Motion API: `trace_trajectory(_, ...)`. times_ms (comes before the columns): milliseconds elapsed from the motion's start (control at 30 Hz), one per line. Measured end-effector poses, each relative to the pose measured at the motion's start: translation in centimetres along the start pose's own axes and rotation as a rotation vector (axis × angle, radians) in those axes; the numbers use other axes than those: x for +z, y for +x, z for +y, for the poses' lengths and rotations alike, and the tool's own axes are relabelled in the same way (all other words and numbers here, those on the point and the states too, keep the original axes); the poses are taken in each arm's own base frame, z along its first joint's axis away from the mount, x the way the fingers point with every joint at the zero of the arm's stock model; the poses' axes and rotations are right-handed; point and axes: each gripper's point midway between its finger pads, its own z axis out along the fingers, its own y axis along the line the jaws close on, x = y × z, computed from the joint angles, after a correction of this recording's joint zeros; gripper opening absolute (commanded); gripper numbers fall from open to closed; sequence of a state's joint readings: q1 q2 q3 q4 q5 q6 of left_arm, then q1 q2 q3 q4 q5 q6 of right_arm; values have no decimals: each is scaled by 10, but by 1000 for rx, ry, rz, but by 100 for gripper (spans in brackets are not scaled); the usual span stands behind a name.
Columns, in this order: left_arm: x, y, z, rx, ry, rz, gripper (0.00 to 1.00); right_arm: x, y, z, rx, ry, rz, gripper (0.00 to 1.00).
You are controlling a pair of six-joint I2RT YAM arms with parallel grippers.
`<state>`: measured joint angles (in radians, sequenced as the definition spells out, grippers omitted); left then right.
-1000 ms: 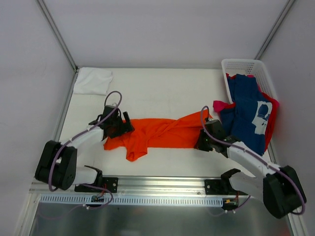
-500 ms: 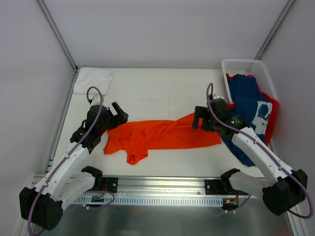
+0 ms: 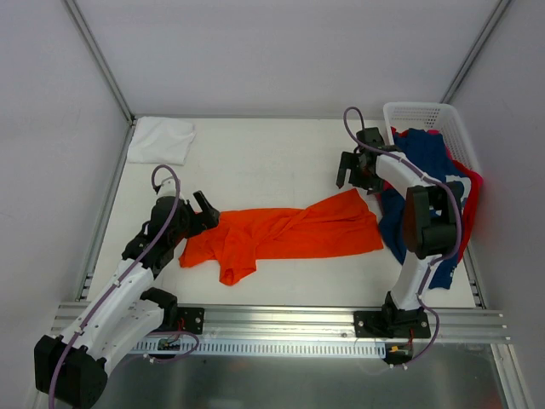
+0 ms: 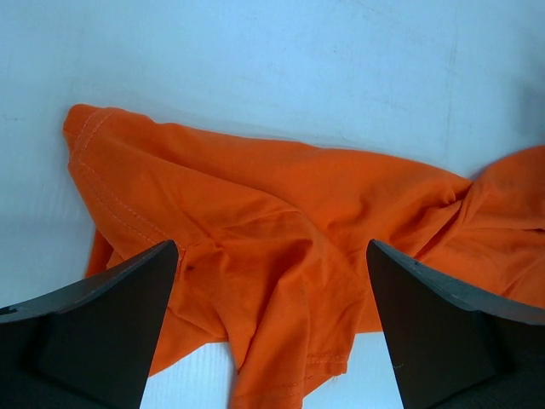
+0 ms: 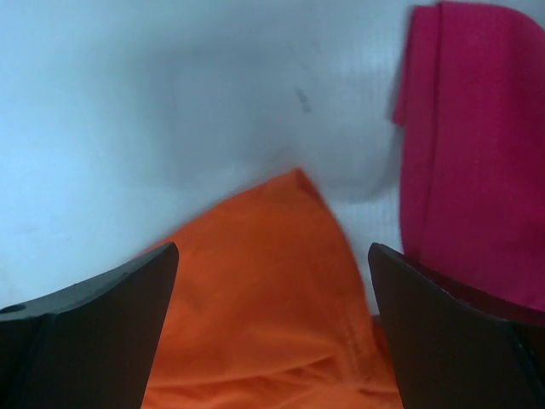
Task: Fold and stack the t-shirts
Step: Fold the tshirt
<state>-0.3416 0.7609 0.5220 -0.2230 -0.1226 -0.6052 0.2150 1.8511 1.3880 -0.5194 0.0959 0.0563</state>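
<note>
The orange t-shirt needs to be folded over toward the front. My right gripper will next grab the orange t-shirt's back corner [image 3: 354,193] beside the pink-red t-shirt [image 3: 473,183] for that.
A plain bright orange t-shirt [image 3: 281,234] lies crumpled in a long strip across the middle of the table. My left gripper [image 3: 204,211] hovers open just above its left end; in the left wrist view the orange cloth [image 4: 281,221] shows between the spread fingers [image 4: 94,332], untouched. My right gripper [image 3: 352,176] is open above the bare table behind the shirt's right corner [image 5: 264,315]. A folded white t-shirt [image 3: 160,139] sits at the back left. A navy t-shirt [image 3: 426,149] and a pink-red t-shirt [image 3: 473,183] [image 5: 477,153] spill out of the basket.
The white lattice basket [image 3: 426,112] stands at the back right corner, against the right wall. Metal frame posts run up both back corners. The right arm's forearm [image 3: 430,221] hangs over the navy cloth.
The right gripper let go of the orange t-shirt and both rose. The right gripper opened and swung back toward the basket; the left drew away to the left. The shirt's right end settled flatter.
</note>
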Motion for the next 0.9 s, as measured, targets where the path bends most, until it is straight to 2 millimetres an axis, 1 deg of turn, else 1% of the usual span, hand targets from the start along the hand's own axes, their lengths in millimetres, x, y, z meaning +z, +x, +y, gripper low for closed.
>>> trace_trajectory(67, 1, 1, 2, 6, -3, 1, 95, 16, 7, -13, 33, 18, 47, 99)
trace_trajectory(100, 1, 2, 2, 9, -5, 3, 95, 20, 8, -18, 48, 26, 56, 99)
trace_trajectory(167, 4, 5, 4, 17, -13, 12, 95, 21, 7, -23, 63, 32, 57, 99)
trace_trajectory(267, 9, 9, 7, 21, -25, 30, 95, 21, 1, -21, 69, 23, 38, 100)
trace_trajectory(467, 16, 12, 6, 20, -23, 38, 95, 23, 1, -17, 73, 10, 30, 99)
trace_trajectory(533, 17, 15, 7, 19, -21, 44, 95, 25, 3, -17, 80, 10, 33, 99)
trace_trajectory(633, 18, 20, 10, 20, -26, 52, 95, 29, 13, -18, 97, 12, 48, 99)
trace_trajectory(733, 19, 20, 10, 18, -24, 51, 95, 36, 31, -22, 110, 22, 75, 94)
trace_trajectory(767, 19, 19, 9, 17, -22, 49, 95, 35, 30, -20, 118, 10, 61, 92)
trace_trajectory(833, 19, 19, 8, 15, -15, 47, 95, 34, 32, -17, 129, -7, 57, 85)
trace_trajectory(867, 19, 19, 8, 15, -13, 47, 95, 34, 32, -18, 131, -6, 52, 77)
trace_trajectory(900, 19, 19, 7, 15, -13, 47, 95, 34, 32, -18, 133, -7, 51, 73)
